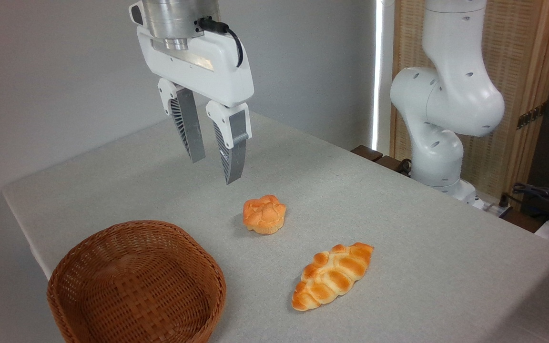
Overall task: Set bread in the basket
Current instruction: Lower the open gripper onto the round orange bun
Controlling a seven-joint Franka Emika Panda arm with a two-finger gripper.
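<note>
Next, my gripper grabs the bun by its lumpy sides, so that the bun goes into the basket (136, 283).
The bread (264, 214), a small round orange-golden bun with a lumpy knotted top, lies on the grey table near the middle. My gripper (213, 170) hangs in the air above and to the left of it, open, with nothing between its ribbed fingers (230, 152). The basket (136, 283), round brown wicker with low walls, stands at the table's front left corner and holds nothing that I can see.
A longer braided golden loaf (331, 275) lies to the right of the basket, in front of the bun. The arm's white base (439, 143) stands at the table's far right edge. Cables and a wooden screen are behind it.
</note>
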